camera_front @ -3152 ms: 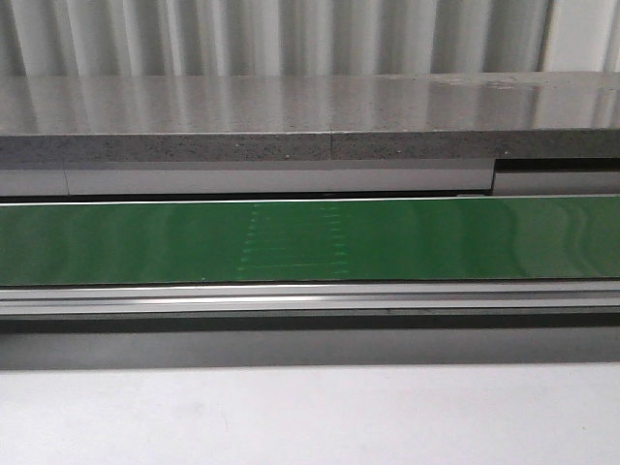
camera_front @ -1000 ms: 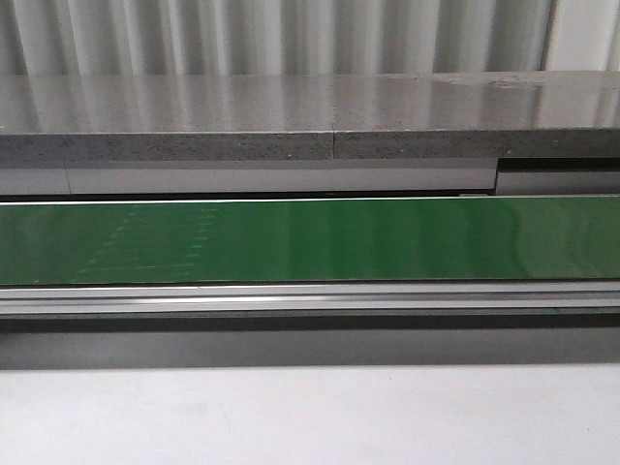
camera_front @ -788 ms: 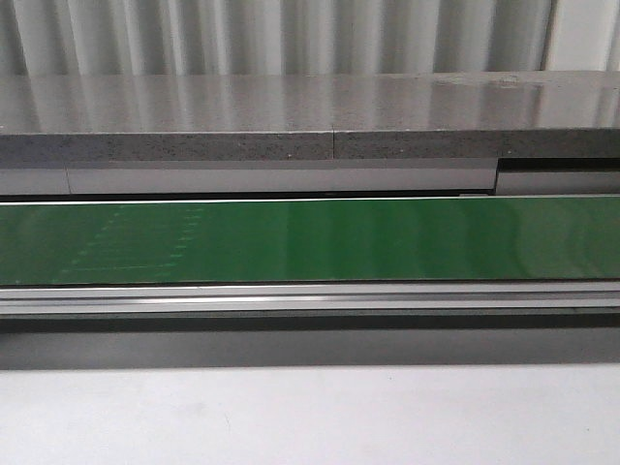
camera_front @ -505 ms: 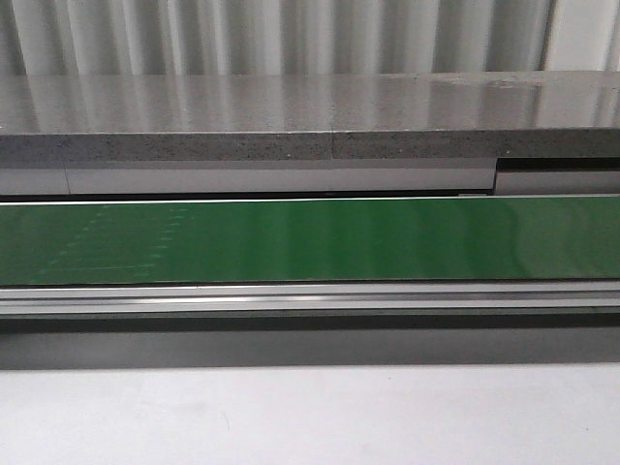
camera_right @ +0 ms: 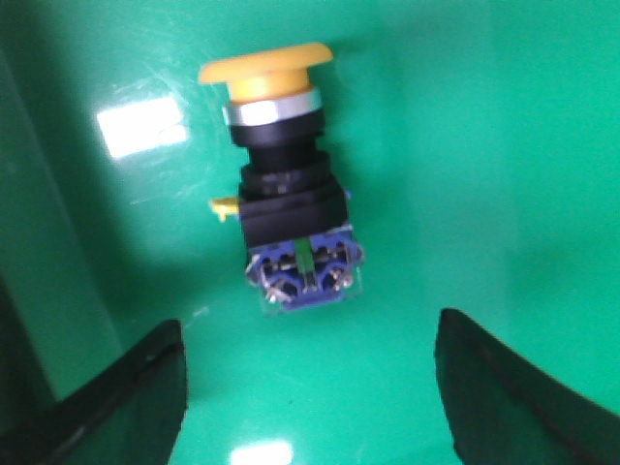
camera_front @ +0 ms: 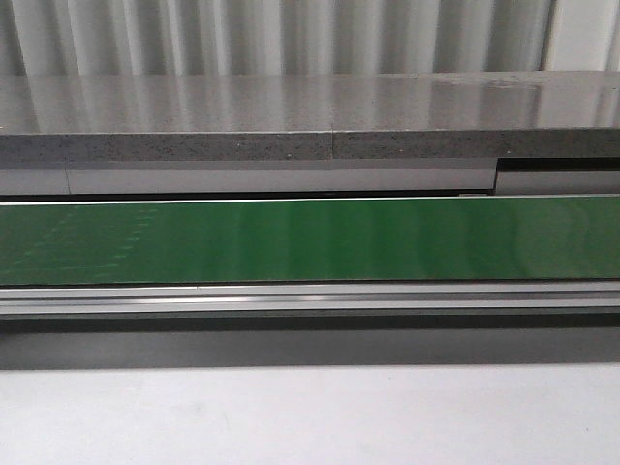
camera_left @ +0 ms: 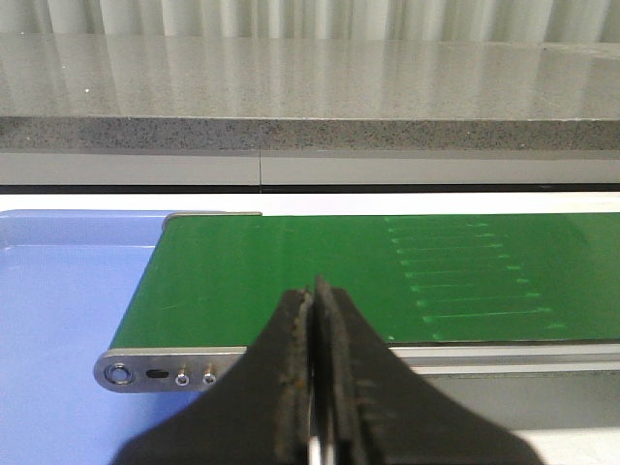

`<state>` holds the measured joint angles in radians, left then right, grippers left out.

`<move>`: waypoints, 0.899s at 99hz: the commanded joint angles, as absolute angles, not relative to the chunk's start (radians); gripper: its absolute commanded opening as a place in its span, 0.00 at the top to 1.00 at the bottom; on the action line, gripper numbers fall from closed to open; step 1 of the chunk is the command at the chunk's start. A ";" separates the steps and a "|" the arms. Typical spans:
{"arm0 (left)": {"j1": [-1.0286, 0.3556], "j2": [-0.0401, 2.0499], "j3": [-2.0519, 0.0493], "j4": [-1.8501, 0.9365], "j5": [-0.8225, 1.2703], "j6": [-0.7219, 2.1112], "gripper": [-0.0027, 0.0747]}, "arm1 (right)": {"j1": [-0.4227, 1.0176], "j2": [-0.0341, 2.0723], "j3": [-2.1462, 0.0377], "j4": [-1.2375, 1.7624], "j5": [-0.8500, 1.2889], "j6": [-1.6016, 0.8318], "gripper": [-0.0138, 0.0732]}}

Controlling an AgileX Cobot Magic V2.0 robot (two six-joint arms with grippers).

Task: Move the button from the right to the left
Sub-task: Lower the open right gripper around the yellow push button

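Note:
My right fingers are still short of the blue rear block (camera_right: 302, 266) in the right wrist view, so it's too early to close. My right gripper should first lower about 5 cm, then close on the block.
The button (camera_right: 286, 208) lies on its side on a glossy green surface in the right wrist view: yellow-orange cap away from the fingers, black collar, blue rear block with a green mark nearest them. My right gripper (camera_right: 310, 387) is open and empty, its dark fingertips (camera_right: 145, 387) spread wide either side, short of the rear block. My left gripper (camera_left: 315, 320) is shut and empty, over the near edge of the green conveyor belt (camera_left: 291, 281) by its end. Neither gripper nor the button shows in the front view.
The green belt (camera_front: 310, 240) runs across the front view between a metal rail (camera_front: 310, 298) and a grey stone ledge (camera_front: 310, 116). A blue tray (camera_left: 58, 300) lies past the belt's end plate (camera_left: 155, 370). A white tabletop (camera_front: 310, 417) is in front.
The faint pale marking on the belt has travelled from the middle to the far left in the front view, so the belt is running leftward. Nothing else has changed.

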<state>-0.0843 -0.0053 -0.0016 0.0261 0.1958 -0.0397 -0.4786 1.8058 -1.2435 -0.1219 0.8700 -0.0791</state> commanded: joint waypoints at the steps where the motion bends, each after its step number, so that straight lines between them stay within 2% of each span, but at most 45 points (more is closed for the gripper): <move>1: -0.086 -0.039 0.025 0.025 0.119 -0.049 0.99 | -0.484 1.796 -1.291 -0.144 0.852 -0.102 0.22; 41: -0.086 -0.039 0.025 0.025 0.119 -0.049 0.99 | -0.484 1.948 -1.407 -0.139 0.879 -0.105 0.23; 48: -0.086 -0.039 0.025 0.025 0.119 -0.049 0.99 | -0.484 1.960 -1.407 -0.139 0.878 -0.105 0.29; 66: -0.086 -0.039 0.025 0.025 0.119 -0.049 0.99 | -0.484 1.970 -1.408 -0.139 0.878 -0.105 0.61; 89: -0.086 -0.039 0.025 0.025 0.119 -0.049 0.99 | -0.484 1.901 -1.408 -0.119 0.879 -0.105 0.63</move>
